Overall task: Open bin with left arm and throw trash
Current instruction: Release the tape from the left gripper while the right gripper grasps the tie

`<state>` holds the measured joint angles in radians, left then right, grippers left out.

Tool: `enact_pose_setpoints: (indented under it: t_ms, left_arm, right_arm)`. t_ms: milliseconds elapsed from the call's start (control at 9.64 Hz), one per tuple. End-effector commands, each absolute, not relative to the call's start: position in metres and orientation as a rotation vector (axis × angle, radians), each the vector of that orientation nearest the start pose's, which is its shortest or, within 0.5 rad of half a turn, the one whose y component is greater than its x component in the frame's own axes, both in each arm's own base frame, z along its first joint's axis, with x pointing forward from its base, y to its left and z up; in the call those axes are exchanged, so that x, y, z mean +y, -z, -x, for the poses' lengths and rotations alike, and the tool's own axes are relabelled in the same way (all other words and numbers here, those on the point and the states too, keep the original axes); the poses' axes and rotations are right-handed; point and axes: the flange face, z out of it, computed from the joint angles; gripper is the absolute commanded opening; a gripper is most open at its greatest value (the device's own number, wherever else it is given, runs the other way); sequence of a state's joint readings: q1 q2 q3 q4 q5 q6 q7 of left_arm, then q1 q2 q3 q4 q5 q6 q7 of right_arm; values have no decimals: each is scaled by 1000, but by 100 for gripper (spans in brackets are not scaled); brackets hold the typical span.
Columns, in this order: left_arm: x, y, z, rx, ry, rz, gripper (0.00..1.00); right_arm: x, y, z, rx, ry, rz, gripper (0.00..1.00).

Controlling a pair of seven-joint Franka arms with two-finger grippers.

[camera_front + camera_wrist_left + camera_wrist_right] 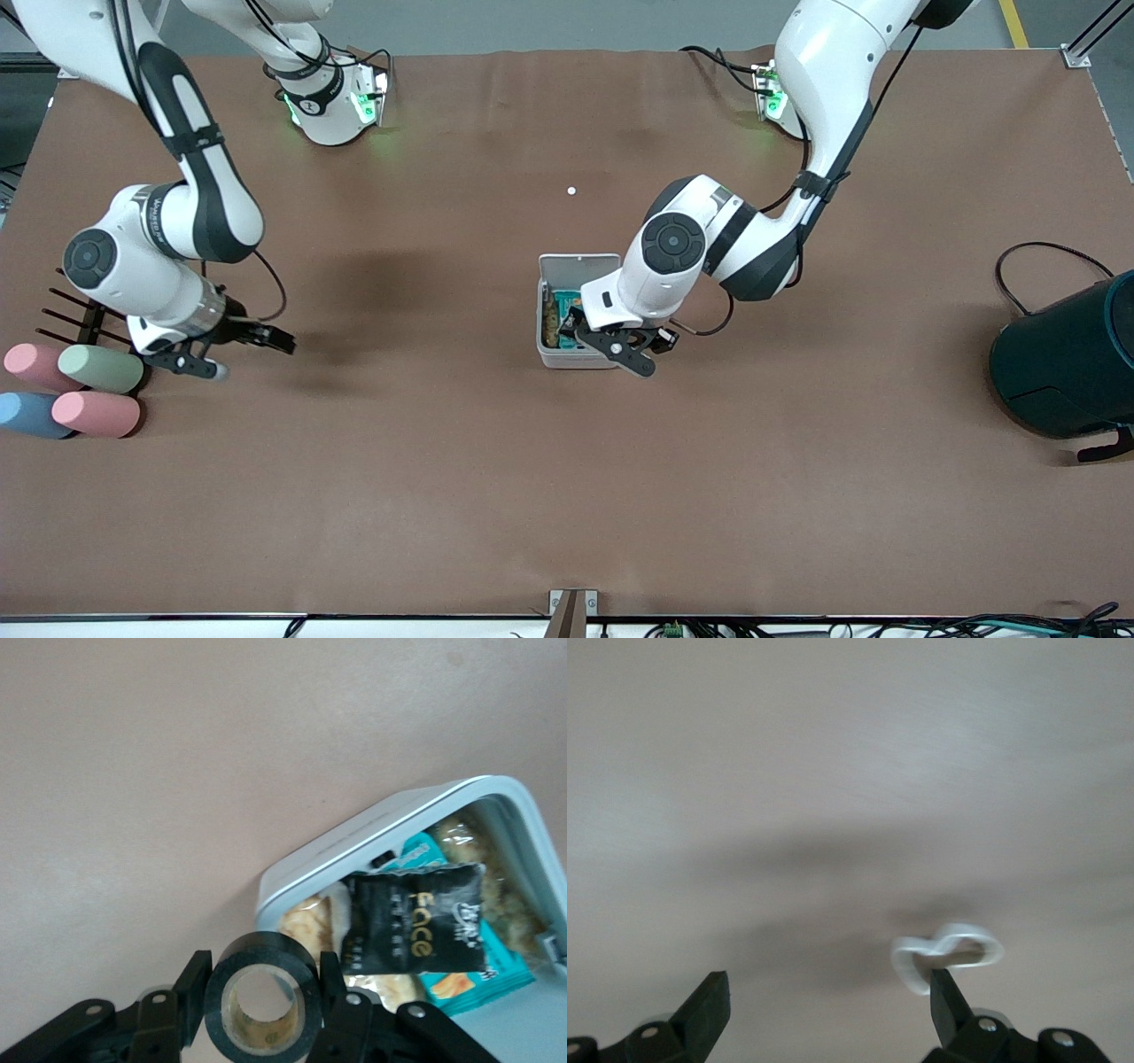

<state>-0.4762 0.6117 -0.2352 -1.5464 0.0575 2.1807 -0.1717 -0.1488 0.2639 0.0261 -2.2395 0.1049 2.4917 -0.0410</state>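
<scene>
The right gripper isn't ready to close: its fingers are short of the white loop and would miss it. It should move toward the loop first, then close on it.
The white bin (567, 358) stands mid-table with its lid (580, 267) up. In the left wrist view the bin (354, 838) holds the black wrapper (416, 921) on top of snack packets. My left gripper (645, 353) is over the bin's edge nearer the left arm's end. It is shut on the dark tape roll (262, 1006), one finger on each side. My right gripper (237, 351) is open near the table's right-arm end. The white loop of band (948, 951) is at one of its fingertips (943, 985); I cannot tell whether they touch.
A big dark teal cylinder (1063, 363) stands at the left arm's end. Several pastel cylinders (71, 394) and a black rack (75, 319) lie beside my right gripper. A tiny white dot (571, 190) lies farther from the camera than the bin.
</scene>
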Motion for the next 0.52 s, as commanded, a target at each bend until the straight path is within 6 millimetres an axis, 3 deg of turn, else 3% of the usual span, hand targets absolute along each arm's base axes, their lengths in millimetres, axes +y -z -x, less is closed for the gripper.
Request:
enact_pose_setpoints:
  t_ms: [0,104,311,415]
  left_arm:
    - [-469,-300,-540,754,-26,3156,3]
    - [-468,-298,-540,754,-29,3154,9]
    - [-467,-297,-542,761,-29,3150,42]
    - [-463,-300,-545,769,-17,3146,99]
  right_arm:
    - [-113,-222,-521,160,33,3076,99]
    - [-116,-199,-522,157,65,3083,99]
    - [-115,-187,-523,170,95,3086,99]
    - [-114,-185,-520,190,75,3079,99]
